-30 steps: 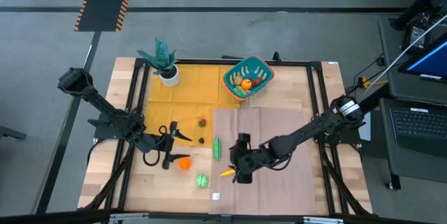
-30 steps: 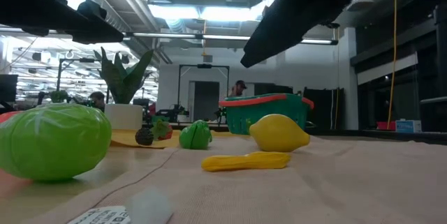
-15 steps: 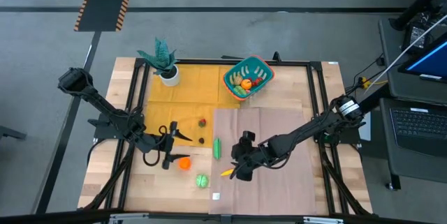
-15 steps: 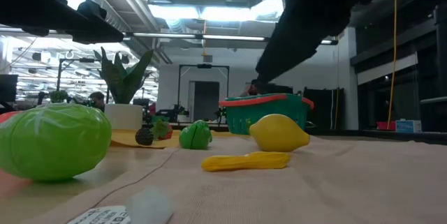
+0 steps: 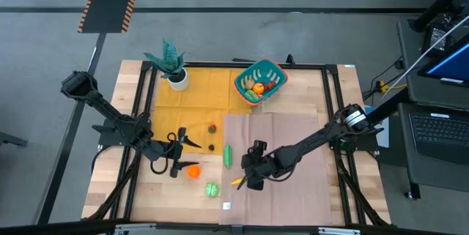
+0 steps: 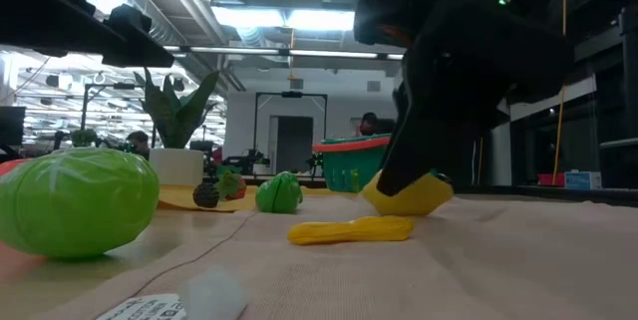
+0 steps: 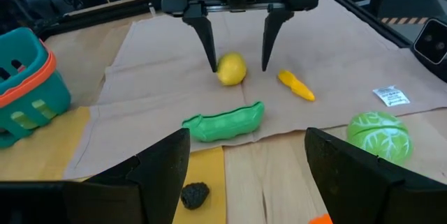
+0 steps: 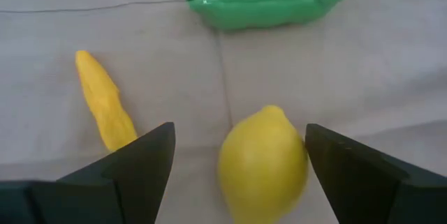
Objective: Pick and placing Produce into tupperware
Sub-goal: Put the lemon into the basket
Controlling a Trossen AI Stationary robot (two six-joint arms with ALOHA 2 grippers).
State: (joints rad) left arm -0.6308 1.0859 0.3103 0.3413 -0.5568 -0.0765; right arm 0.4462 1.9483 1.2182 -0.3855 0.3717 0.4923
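Note:
I should put the yellow lemon in the tupperware, so my right gripper should grab the lemon's rounded middle (image 8: 262, 161) next.
A yellow lemon (image 8: 263, 155) lies on the beige cloth, and my right gripper (image 7: 238, 68) stands open over it with one finger on each side; I see no contact. Beside it lie a yellow long piece (image 8: 105, 109) and a green pea pod (image 7: 225, 121). A green cabbage (image 5: 212, 189) and an orange piece (image 5: 193, 170) rest on the bare wood. The teal tupperware (image 5: 239, 81) with an orange-red rim stands at the far side with several pieces inside. My left gripper (image 5: 183, 153) waits open at the left, above the table.
A potted plant (image 5: 172, 63) stands on a yellow cloth (image 5: 198, 92) at the far left. A red strawberry (image 5: 212, 127) and a dark small piece (image 5: 211, 146) lie near that cloth's near edge. A white label (image 5: 226, 206) lies by the table's near edge.
My right gripper has come down over the lemon, tipping more steeply and rolling a little, its fingers still apart. In the low view it has sunk from the upper part of the picture to the lemon. The lemon has shifted and turned a little.

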